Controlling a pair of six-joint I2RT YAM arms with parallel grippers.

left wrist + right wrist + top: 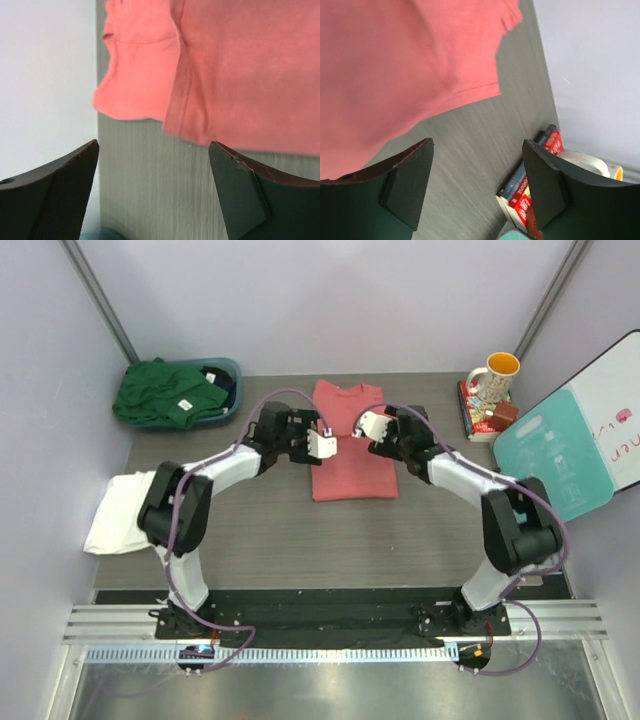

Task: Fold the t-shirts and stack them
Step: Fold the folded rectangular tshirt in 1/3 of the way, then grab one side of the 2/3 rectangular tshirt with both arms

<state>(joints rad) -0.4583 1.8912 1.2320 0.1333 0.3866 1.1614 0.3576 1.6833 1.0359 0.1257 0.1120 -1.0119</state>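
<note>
I should fold the coral-red t-shirt crosswise, so my left gripper should next grab its folded edge nearest my base, alongside my right gripper.
The coral-red t-shirt (350,455) lies flat mid-table, folded into an upright rectangle. My left gripper (322,443) hovers at the t-shirt's left edge, open and holding nothing. The left wrist view shows bare table between my left gripper (153,144) jaws and the coral-red t-shirt (240,65) just beyond them. My right gripper (372,425) stands open at the t-shirt's right edge. In its own view my right gripper (477,142) is empty, the shirt (395,65) beside it. A white t-shirt (125,510) lies at the left edge. A dark green t-shirt (170,392) is heaped in the tub.
A teal tub (228,370) sits at the back left. At the back right stand a mug (493,375) on books (478,415), also seen as books (520,190) from the right wrist. A teal board (555,455) leans at the right wall.
</note>
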